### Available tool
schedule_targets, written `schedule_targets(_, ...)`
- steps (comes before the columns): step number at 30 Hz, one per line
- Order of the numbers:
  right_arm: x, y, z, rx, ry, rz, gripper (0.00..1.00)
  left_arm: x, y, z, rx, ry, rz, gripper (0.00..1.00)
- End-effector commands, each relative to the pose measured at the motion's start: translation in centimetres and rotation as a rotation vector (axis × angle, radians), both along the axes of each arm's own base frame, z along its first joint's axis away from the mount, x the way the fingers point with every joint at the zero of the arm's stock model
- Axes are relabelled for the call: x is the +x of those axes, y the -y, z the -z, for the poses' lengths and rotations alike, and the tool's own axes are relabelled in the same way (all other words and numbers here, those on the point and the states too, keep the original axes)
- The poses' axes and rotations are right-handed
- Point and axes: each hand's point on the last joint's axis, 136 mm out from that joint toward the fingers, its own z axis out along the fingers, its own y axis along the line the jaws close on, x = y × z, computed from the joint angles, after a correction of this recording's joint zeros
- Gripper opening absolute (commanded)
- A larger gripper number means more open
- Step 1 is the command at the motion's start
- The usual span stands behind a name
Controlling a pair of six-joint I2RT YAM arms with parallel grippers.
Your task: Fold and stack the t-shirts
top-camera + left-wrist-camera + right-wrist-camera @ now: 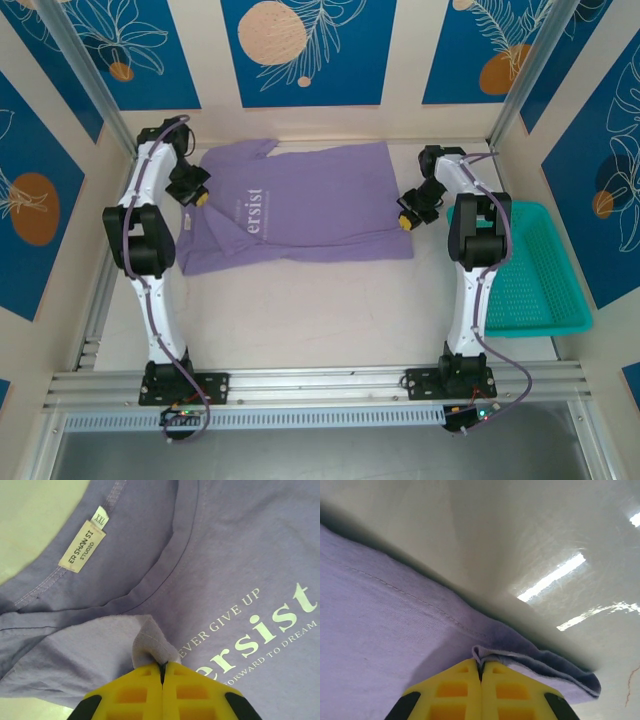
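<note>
The hem edge lies folded over the shirt's flat cloth, so it is time for my right gripper to open.
A lavender t-shirt (300,205) lies spread across the far half of the table, its white "Persist" lettering (265,635) facing up and the collar toward the left. My left gripper (199,197) is shut on a fold of the shirt's cloth (152,642) near the collar, with the neck label (82,550) just beyond. My right gripper (406,222) is shut on the shirt's hem edge (492,655) at its right side, the fabric bunched between the yellow fingers (455,690).
A teal mesh basket (530,270) sits at the right edge of the table, beside the right arm. Bare table (320,310) lies between the shirt and the arm bases. Walls close in the back and sides.
</note>
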Motion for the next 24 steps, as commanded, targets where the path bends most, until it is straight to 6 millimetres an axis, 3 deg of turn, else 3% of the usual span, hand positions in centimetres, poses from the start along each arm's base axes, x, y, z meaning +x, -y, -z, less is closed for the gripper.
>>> schedule_targets(1, -0.2, -0.6, -0.1, 0.033, -0.034, 0.002, 0.03, 1.4, 0.3, -1.3, -0.009, 0.053, 0.031, 0.03)
schedule_targets(3, 0.0, -0.7, -0.1, 0.036, -0.032, 0.0, 0.03, 2.2, 0.6, -1.7, -0.023, 0.082, 0.042, 0.08)
schedule_targets(4, 0.1, -0.7, -0.2, 0.036, -0.029, -0.002, 0.03, 2.3, 0.7, -1.9, -0.023, 0.087, 0.043, 0.15)
schedule_targets(6, 0.3, -0.7, -0.2, 0.04, -0.028, -0.001, 0.1, 2.2, 0.5, -2.1, -0.005, 0.09, 0.05, 0.23)
schedule_targets(7, 0.4, -0.6, -0.3, 0.044, -0.026, 0.001, 0.18, 2.0, 0.1, -2.1, 0.014, 0.082, 0.05, 0.29)
schedule_targets(8, 0.5, -0.5, -0.5, 0.043, -0.022, 0.004, 0.32, 1.6, -0.3, -2.3, 0.038, 0.073, 0.054, 0.49)
schedule_targets(9, 0.5, -0.2, -0.7, 0.043, -0.018, 0.008, 0.46, 1.1, -0.9, -2.6, 0.065, 0.066, 0.058, 0.62)
schedule_targets(11, 0.5, 0.2, -1.5, 0.042, 0.003, 0.01, 0.59, 0.1, -2.2, -3.8, 0.133, 0.064, 0.057, 0.79)
schedule_targets(12, 0.5, 0.3, -2.2, 0.046, 0.028, 0.008, 0.62, -0.5, -2.9, -4.6, 0.164, 0.072, 0.053, 0.83)
schedule_targets(15, 0.5, -0.4, -4.6, 0.07, 0.145, -0.023, 0.65, -2.3, -3.3, -6.2, 0.183, 0.108, 0.054, 0.83)
schedule_targets(17, 0.2, -1.9, -5.7, 0.1, 0.218, -0.08, 0.64, -3.6, -2.0, -6.3, 0.137, 0.131, 0.08, 0.76)
schedule_targets(20, -1.5, -4.2, -5.6, 0.126, 0.236, -0.173, 0.58, -5.9, 1.3, -4.3, 0.021, 0.149, 0.133, 0.56)
schedule_targets(24, -3.7, -5.8, -3.5, 0.13, 0.214, -0.203, 0.53, -8.8, 4.2, 0.2, -0.082, 0.103, 0.161, 0.47)
